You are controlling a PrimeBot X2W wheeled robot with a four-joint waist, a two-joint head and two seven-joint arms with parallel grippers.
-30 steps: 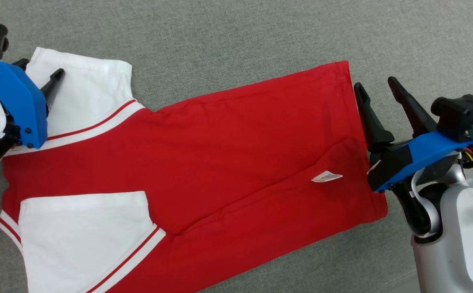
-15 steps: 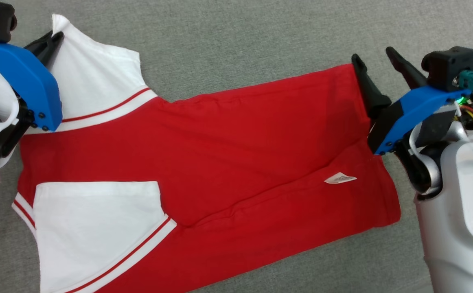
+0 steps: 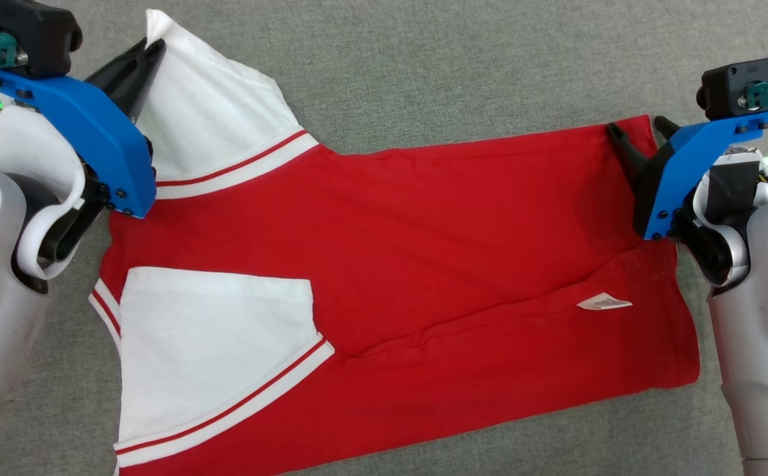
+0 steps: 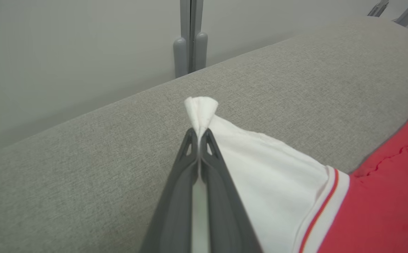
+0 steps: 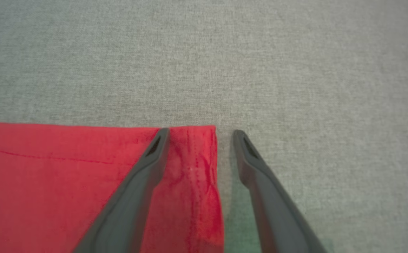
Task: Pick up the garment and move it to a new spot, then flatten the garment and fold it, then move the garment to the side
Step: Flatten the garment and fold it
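I should grab the red shirt (image 3: pixel 405 238) by its hem corner (image 3: pixel 641 127) with my right gripper next. Then I can fold the shirt over on itself.
The garment (image 3: pixel 390 251) is a red shirt with white sleeves, spread across a grey fabric surface. My left gripper (image 3: pixel 149 53) is shut on the tip of the far white sleeve (image 3: pixel 219 125), which is pulled up into a peak. In the left wrist view the sleeve tip (image 4: pixel 201 109) pokes out beyond the closed left gripper (image 4: pixel 199 131). My right gripper (image 3: pixel 635 127) stands open over the far hem corner. The right wrist view shows the right gripper (image 5: pixel 201 133) with one finger on the red cloth (image 5: pixel 67 182) and the other on the bare surface beside it.
A second white sleeve (image 3: pixel 205 344) lies flat at the near left, and a small white label (image 3: pixel 603 303) shows near the hem. The grey cushion (image 3: pixel 423 66) extends beyond the garment. Behind its edge stand a pale wall and a grey post (image 4: pixel 190 38).
My left gripper has shut on the white sleeve tip and raised it. My right gripper has moved forward so that it straddles the hem corner. The head camera has shifted too.
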